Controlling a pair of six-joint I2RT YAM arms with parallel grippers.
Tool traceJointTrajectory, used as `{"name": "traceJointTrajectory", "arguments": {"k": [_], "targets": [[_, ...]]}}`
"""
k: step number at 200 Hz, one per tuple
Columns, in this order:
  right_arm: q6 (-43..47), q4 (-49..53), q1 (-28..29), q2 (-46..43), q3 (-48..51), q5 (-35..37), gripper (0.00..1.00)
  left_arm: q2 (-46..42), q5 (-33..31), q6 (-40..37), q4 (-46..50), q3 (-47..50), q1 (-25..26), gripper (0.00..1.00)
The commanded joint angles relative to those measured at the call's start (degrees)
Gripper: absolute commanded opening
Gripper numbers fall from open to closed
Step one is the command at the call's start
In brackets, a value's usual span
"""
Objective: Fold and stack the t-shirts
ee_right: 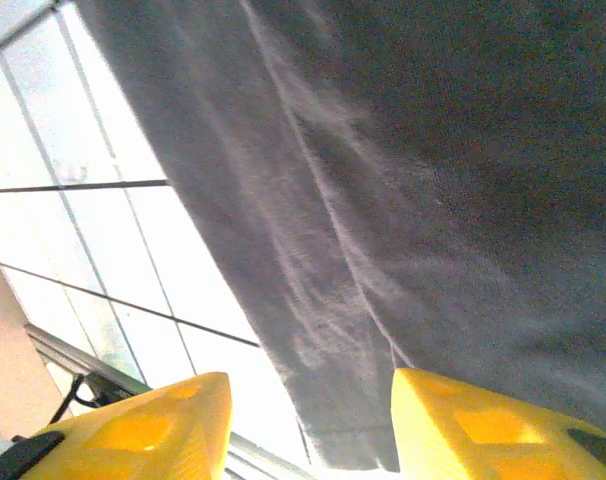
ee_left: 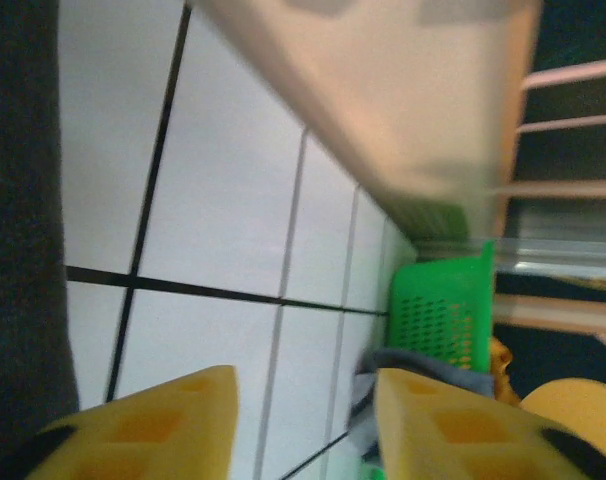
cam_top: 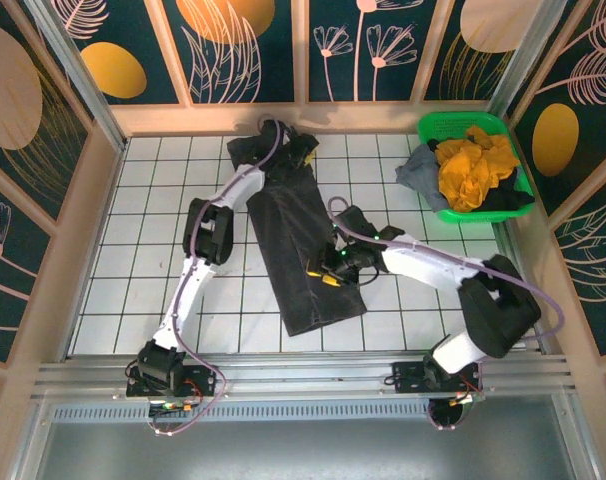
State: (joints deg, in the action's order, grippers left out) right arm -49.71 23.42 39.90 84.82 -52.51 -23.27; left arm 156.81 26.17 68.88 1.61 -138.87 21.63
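I should grip the charcoal t-shirt with my right gripper by its near hem corner on the basket side to fold it. The t-shirt's other corner is for my left gripper.
A large dark charcoal t-shirt (cam_top: 298, 240) lies folded into a long strip down the middle of the tiled table. My left gripper (cam_top: 301, 152) hovers at the strip's far end, by the back wall. In the left wrist view it (ee_left: 303, 400) is open with bare tile between the yellow fingers, and the shirt (ee_left: 23, 250) lies off to the left. My right gripper (cam_top: 326, 272) hangs over the strip's near right edge. In the right wrist view it (ee_right: 308, 410) is open above the shirt's (ee_right: 433, 150) hem and grips nothing.
A green plastic basket (cam_top: 458, 125) stands in the far right corner, holding a mustard-yellow shirt (cam_top: 473, 165), a lighter grey shirt (cam_top: 418, 170) draped over its left rim, and some black cloth. Wooden walls enclose the table on three sides. The basket (ee_left: 448, 310) also appears ahead of the left gripper.
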Motion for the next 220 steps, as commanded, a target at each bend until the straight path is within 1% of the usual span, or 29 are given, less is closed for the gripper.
{"name": "traceJointTrajectory", "arguments": {"k": [1, 14, 31, 40, 43, 47, 58, 72, 76, 86, 107, 125, 135, 146, 159, 163, 184, 193, 212, 220], "targets": [[3.94, 11.67, -2.10, -7.04, 1.23, 6.96, 0.47, -19.48, -5.73, -6.77, 2.38, 8.54, -0.23, 0.46], [6.47, 15.51, -4.48, -10.77, 4.42, 10.49, 0.48, -28.03, -8.90, -8.22, 5.28, 19.56, -0.18, 0.46], [10.90, 19.41, -8.17, -13.79, 7.77, 12.86, 0.48, -37.99, -11.18, -9.78, 7.78, 34.56, -0.02, 0.45], [13.20, 20.57, -8.26, -14.44, 8.87, 13.51, 0.48, -43.12, -11.53, -10.53, 9.78, 42.18, 0.23, 0.44], [13.94, 20.73, -9.82, -14.50, 9.05, 13.59, 0.49, -44.87, -11.31, -10.68, 10.10, 44.82, 0.32, 0.44], [14.99, 20.95, -10.17, -14.39, 9.25, 13.60, 0.49, -47.00, -10.99, -10.89, 10.86, 48.12, 0.54, 0.44], [16.85, 21.05, -9.98, -13.44, 9.27, 13.48, 0.50, -52.34, -10.71, -11.28, 14.84, 56.47, 1.56, 0.43], [18.91, 20.79, -8.93, -9.93, 8.89, 12.56, 0.50, -57.84, -9.98, -12.35, 20.45, 65.74, 3.84, 0.42], [19.35, 20.45, -8.88, -9.14, 8.81, 12.47, 0.50, -58.27, -10.19, -12.68, 22.06, 68.01, 5.13, 0.42], [20.06, 18.95, -7.06, -6.69, 8.65, 11.06, 0.49, -63.54, -10.29, -12.85, 24.47, 74.27, 7.94, 0.41], [19.69, 16.54, -4.16, -2.61, 7.93, 9.45, 0.48, -70.49, -9.55, -9.90, 26.77, 85.73, 13.91, 0.42], [19.40, 15.36, -2.89, 0.64, 7.81, 7.72, 0.47, -74.78, -8.35, -7.26, 28.02, 91.96, 18.01, 0.43], [19.16, 14.25, -2.40, 2.19, 8.35, 6.21, 0.42, -76.52, -6.75, -5.40, 28.12, 95.00, 19.73, 0.44], [18.83, 12.60, -1.82, 3.34, 8.97, 4.53, 0.33, -78.52, -4.12, -2.32, 26.06, 98.37, 21.37, 0.47], [18.35, 11.03, -0.83, 4.00, 9.09, 2.51, 0.20, -80.98, -1.39, 2.99, 20.88, 102.60, 23.64, 0.49], [18.15, 10.69, -0.47, 4.06, 9.02, 1.94, 0.16, -81.64, -0.72, 4.64, 19.14, 103.80, 24.30, 0.53], [16.56, 9.67, 1.22, 4.08, 8.45, -1.43, 0.03, -82.81, 1.32, 10.79, 12.29, 108.99, 26.70, 0.55], [15.79, 9.52, 1.94, 3.84, 8.31, -2.62, 0.00, -82.95, 1.14, 11.48, 11.89, 109.88, 26.97, 0.55], [14.28, 9.65, 3.35, 2.95, 7.96, -4.32, 0.00, -83.68, 0.00, 12.27, 12.11, 110.80, 26.97, 0.55], [13.88, 9.92, 3.75, 2.53, 7.92, -4.35, 0.00, -83.84, -0.60, 12.57, 12.42, 111.19, 26.98, 0.54]]}}
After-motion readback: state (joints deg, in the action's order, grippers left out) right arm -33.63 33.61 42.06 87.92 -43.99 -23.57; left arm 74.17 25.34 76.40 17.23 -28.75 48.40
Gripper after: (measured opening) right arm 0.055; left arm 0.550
